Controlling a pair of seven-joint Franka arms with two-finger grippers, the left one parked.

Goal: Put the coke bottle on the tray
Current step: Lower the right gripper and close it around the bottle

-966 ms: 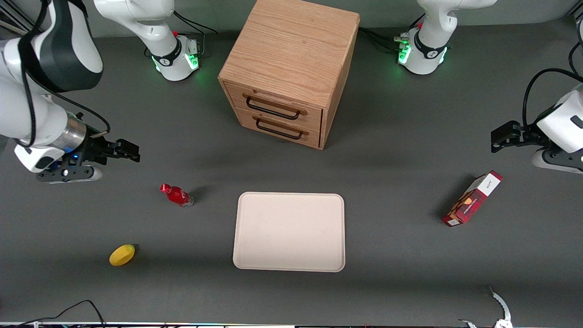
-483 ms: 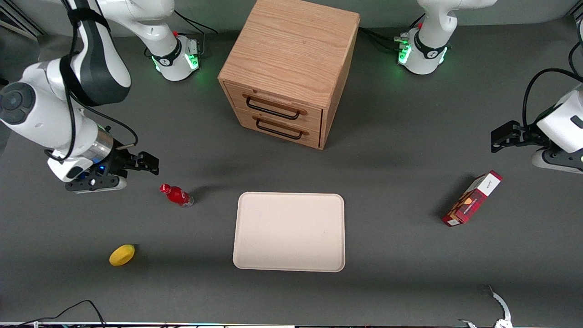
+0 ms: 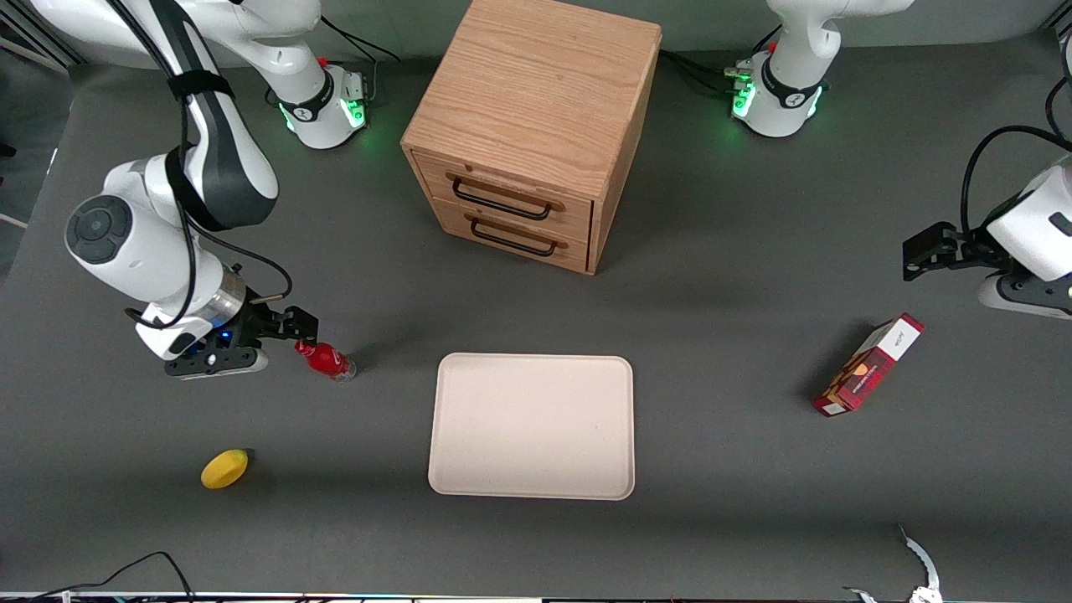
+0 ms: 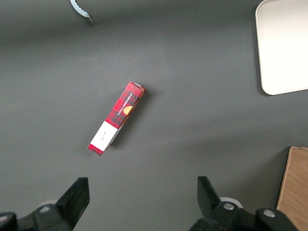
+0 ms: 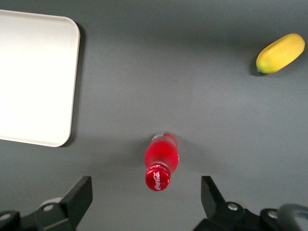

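Observation:
The coke bottle needs to go on the tray, so my right gripper needs to grab the bottle next by its red cap (image 5: 157, 177).
The coke bottle (image 3: 327, 360) stands upright on the dark table beside the tray, toward the working arm's end. Seen from above, its red cap (image 5: 157, 177) with white lettering tops a red body (image 5: 162, 153). My right gripper (image 3: 295, 327) (image 5: 147, 197) hovers well above the cap, wide open, with one black finger (image 5: 82, 192) on each side of the bottle and well apart from it. The cream-beige tray (image 3: 532, 425) (image 5: 33, 79) lies flat with nothing on it.
A yellow lemon (image 3: 224, 468) (image 5: 280, 53) lies nearer the front camera than the bottle. A wooden drawer cabinet (image 3: 536, 126) stands farther back. A red carton (image 3: 869, 365) (image 4: 117, 118) lies toward the parked arm's end.
My right arm has swung in toward the bottle and come down; the open gripper now sits over the cap. The bottle, tray and lemon have not moved.

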